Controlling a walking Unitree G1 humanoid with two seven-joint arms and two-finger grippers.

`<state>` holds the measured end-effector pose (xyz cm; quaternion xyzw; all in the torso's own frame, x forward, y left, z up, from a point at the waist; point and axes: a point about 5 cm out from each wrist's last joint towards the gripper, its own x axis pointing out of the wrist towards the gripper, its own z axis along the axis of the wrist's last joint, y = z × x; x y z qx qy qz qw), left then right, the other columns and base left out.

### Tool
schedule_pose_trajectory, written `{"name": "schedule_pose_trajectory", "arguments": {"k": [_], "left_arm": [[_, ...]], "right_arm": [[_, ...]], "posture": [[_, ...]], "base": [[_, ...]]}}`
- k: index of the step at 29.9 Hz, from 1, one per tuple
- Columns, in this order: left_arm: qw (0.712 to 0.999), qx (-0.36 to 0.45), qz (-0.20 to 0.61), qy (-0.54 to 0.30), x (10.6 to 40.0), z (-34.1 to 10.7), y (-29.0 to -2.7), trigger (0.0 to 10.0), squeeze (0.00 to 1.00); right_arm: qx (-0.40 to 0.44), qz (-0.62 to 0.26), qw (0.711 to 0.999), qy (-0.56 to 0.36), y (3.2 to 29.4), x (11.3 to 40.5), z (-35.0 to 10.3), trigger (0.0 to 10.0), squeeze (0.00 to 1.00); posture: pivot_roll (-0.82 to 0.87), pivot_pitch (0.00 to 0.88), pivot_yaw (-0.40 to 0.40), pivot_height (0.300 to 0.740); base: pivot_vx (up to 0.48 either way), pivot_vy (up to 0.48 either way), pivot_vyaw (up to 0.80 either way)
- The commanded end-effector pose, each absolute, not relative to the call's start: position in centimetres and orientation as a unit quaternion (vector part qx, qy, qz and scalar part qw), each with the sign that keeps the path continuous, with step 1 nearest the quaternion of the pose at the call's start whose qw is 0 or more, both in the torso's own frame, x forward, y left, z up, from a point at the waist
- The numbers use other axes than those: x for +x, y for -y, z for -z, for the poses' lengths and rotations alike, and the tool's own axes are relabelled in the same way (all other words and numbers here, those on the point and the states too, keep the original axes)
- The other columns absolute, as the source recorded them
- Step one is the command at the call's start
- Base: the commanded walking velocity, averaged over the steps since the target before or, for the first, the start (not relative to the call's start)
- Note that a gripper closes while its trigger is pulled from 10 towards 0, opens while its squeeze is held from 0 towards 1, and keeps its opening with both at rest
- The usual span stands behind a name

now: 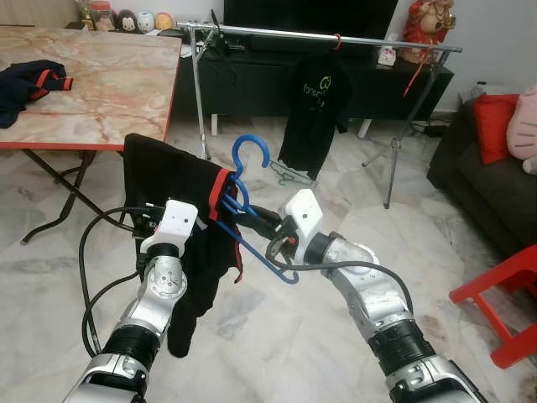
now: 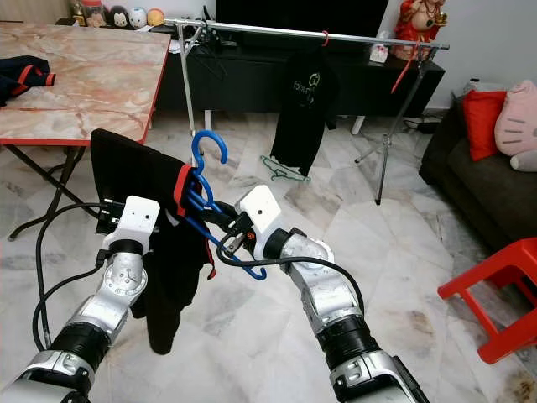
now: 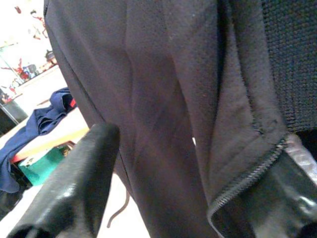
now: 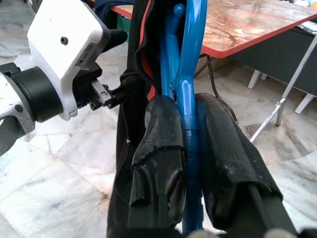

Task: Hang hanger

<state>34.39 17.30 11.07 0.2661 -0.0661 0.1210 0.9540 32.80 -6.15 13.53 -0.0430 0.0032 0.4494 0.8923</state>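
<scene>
The black garment's stitched edge [image 3: 246, 177] stands folded over one finger while the rest of the cloth [image 3: 143, 104] hangs slack, so my left gripper should grab the garment there next.
A blue hanger [image 1: 252, 156] carries a black garment [image 1: 189, 243] with a red collar, held in front of me above the floor. My right gripper [image 4: 188, 116] is shut on the blue hanger just below its hook. My left gripper [image 3: 178, 163] is at the garment's side, fingers [image 3: 74, 188] wide apart, with the black cloth hanging between them and over one finger. Behind, a metal clothes rail [image 1: 319, 35] holds a black shirt [image 1: 315, 105] on a red hanger.
A marble-topped folding table [image 1: 92, 92] with a dark blue garment [image 1: 25, 84] stands at the left. A green hanger [image 1: 289, 176] lies on the floor under the rail. At the right are a dark sofa [image 1: 487, 185] and a red stool [image 1: 503, 294].
</scene>
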Motion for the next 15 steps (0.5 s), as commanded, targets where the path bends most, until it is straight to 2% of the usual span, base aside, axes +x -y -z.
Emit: {"name": "schedule_pose_trajectory", "arguments": {"k": [1, 15], "left_arm": [[0.953, 0.269, -0.116, 0.077, 34.6, -11.47, -16.91, 0.0, 0.0], [0.955, 0.265, -0.102, 0.08, 34.58, -11.44, -16.47, 0.0, 0.0]], "right_arm": [[-0.043, -0.448, 0.893, 0.018, 6.24, 32.82, -14.5, 0.0, 0.0], [-0.06, -0.437, 0.897, 0.005, 6.61, 32.98, -13.75, 0.0, 0.0]], "posture": [[-0.01, 0.0, -0.141, 0.74], [-0.01, 0.0, -0.137, 0.74]], "base": [[0.0, 0.0, 0.0], [0.0, 0.0, 0.0]]}}
